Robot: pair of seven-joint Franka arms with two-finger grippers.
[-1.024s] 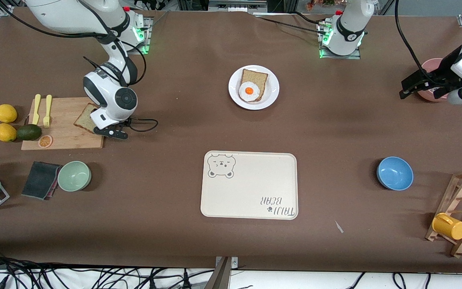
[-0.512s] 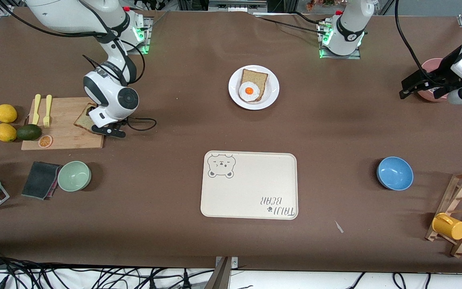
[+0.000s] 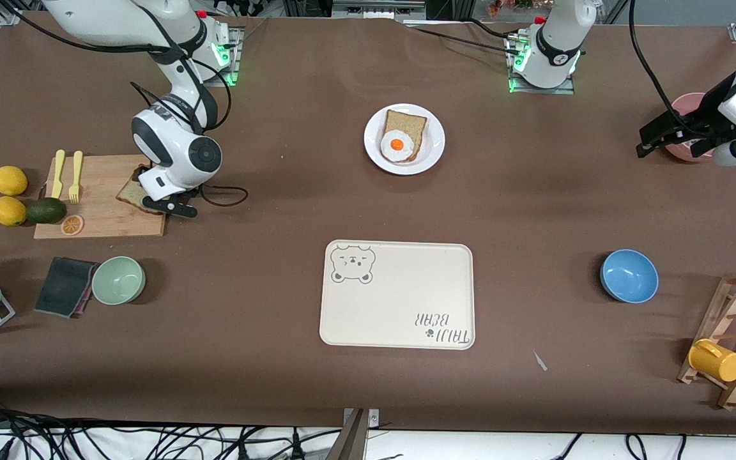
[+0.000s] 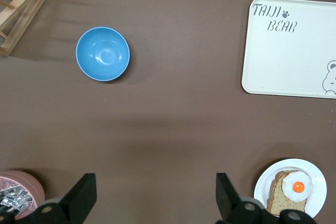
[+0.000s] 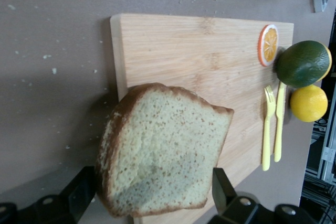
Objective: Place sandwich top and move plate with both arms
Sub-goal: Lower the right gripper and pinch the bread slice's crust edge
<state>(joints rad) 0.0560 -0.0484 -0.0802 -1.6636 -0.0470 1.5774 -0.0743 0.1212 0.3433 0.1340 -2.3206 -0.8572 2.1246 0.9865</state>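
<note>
The sandwich top needs to go on the egg on the white plate, so my right gripper will pick it up by its crusted edge (image 5: 106, 179) next.
The sandwich top (image 5: 163, 148), a tan speckled slice with a dark crust, sits between my right gripper's (image 5: 152, 195) fingers at the corner of the wooden board (image 5: 184, 45). It looks slightly raised, with a shadow under it. In the front view the slice (image 3: 129, 190) shows partly under the right hand (image 3: 149, 199). The white plate (image 3: 436, 145) stands between the arm bases. It carries a narrower bread slice (image 3: 408, 121) with a fried egg (image 3: 396, 145) on it. My left gripper (image 4: 155, 198) is open and empty, up over bare table beside a pink bowl (image 3: 687, 105).
The cream bear tray (image 3: 400, 313) lies nearer the camera than the plate. The board (image 3: 99, 217) also holds a yellow fork, a yellow knife and an orange slice (image 3: 72, 224). Lemons, an avocado, a green bowl (image 3: 118, 280), a blue bowl (image 3: 628, 275) and a mug rack (image 3: 732, 338) stand round the edges.
My right hand has risen a little and shifted toward its base, with the slice between its fingers. The left arm has not moved.
</note>
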